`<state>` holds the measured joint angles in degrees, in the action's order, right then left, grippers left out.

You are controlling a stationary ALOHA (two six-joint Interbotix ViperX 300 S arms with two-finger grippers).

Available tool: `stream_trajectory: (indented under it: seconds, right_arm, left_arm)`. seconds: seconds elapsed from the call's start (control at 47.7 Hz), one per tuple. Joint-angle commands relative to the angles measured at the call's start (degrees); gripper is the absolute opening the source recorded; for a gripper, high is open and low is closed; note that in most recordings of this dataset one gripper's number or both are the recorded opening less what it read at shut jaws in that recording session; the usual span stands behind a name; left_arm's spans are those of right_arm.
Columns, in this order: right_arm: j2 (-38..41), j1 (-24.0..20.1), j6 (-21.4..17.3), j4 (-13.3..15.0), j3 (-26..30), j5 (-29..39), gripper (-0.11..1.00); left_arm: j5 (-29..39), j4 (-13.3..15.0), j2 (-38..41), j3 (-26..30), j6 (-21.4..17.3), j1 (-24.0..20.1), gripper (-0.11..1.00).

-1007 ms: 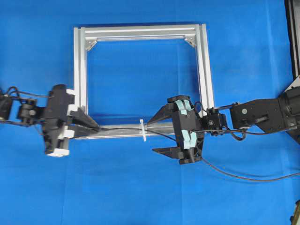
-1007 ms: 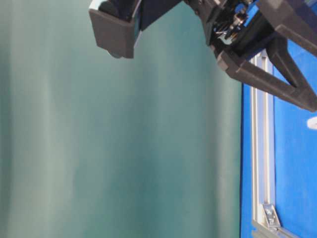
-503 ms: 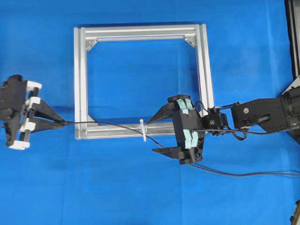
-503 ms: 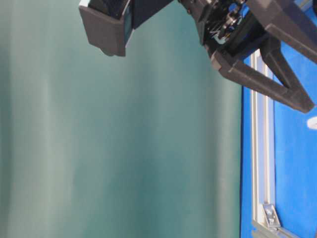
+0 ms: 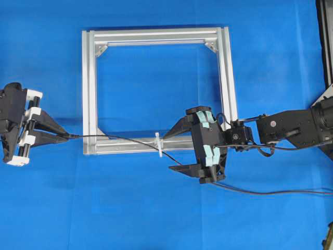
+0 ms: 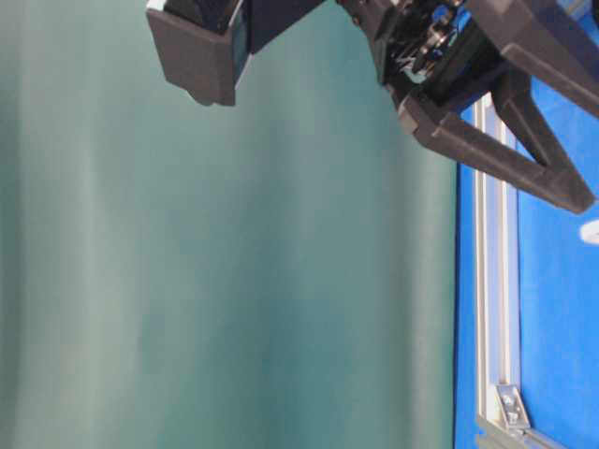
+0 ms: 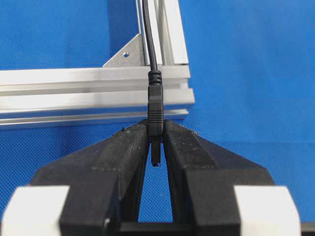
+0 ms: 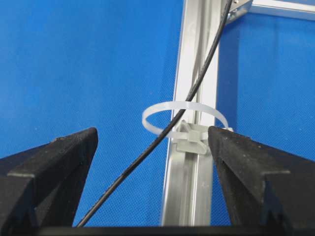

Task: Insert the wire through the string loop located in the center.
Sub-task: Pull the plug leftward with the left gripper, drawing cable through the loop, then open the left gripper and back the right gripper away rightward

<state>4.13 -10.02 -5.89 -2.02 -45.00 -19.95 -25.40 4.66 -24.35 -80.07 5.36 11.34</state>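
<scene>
The wire runs through the cable-tie loop and its plug (image 7: 155, 105) is low over the blue cloth, where the wire would lie. It is now time for my left gripper to open.
The wire (image 5: 119, 139) is a thin black cable that leaves my left gripper (image 5: 65, 136), left of the frame, and passes through the cable-tie loop (image 5: 157, 145) on the frame's near bar. From there it trails off under the right arm. In the left wrist view my left gripper (image 7: 156, 132) is shut on the wire's plug (image 7: 155, 105), whose tip pokes back between the fingers. My right gripper (image 5: 176, 150) stands open just right of the loop. In the right wrist view the white loop (image 8: 184, 118) has the wire (image 8: 162, 135) slanting through it, and my right gripper (image 8: 152, 138) is wide apart.
The square aluminium frame (image 5: 88, 78) lies flat on the blue cloth, its corner bracket (image 7: 125, 54) close ahead of the left gripper. The table-level view shows one frame bar (image 6: 491, 281) beside a green backdrop. A dark post (image 5: 327, 41) stands at the right edge.
Over the last second my left gripper pulled left, away from the frame, drawing the plug and wire along through the loop. It has barely moved since. The right gripper stayed put, open.
</scene>
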Motion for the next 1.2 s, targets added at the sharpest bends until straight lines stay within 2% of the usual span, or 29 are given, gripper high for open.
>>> stream_trajectory:
  seconds: [0.0, 0.21, 0.273, 0.42, 0.503, 0.65, 1.175]
  right_arm:
    - [-1.6, -0.4, 0.0, -0.1, 0.7, -0.2, 0.78]
    - [-1.7, -0.4, 0.0, -0.1, 0.7, -0.2, 0.78]
    - [-1.7, -0.4, 0.0, -0.2, 0.8, -0.2, 0.78]
    - [-1.7, -0.4, 0.0, -0.2, 0.8, -0.2, 0.78]
    - [-1.7, -0.4, 0.0, -0.2, 0.9, -0.2, 0.78]
    - [-1.9, -0.4, 0.0, -0.2, 1.1, 0.4, 0.78]
    - [-12.0, 0.9, 0.3, 0.1, 1.1, 7.6, 0.78]
  left_arm:
    - [-0.2, -0.3, 0.0, 0.9, -0.2, 0.2, 0.08]
    - [0.1, -0.2, -0.4, 0.8, 0.6, 0.1, 0.11]
    - [0.4, -0.2, -0.4, 0.7, 1.0, 0.1, 0.25]
    - [0.7, -0.2, -0.4, 0.8, 1.3, 0.2, 0.72]
    - [0.8, -0.2, -0.4, 0.8, 1.3, 0.1, 0.88]
    - [1.3, -0.2, -0.7, 1.0, 1.3, 0.1, 0.81]
    - [14.7, -0.4, -10.5, 7.3, 0.7, -0.4, 0.83]
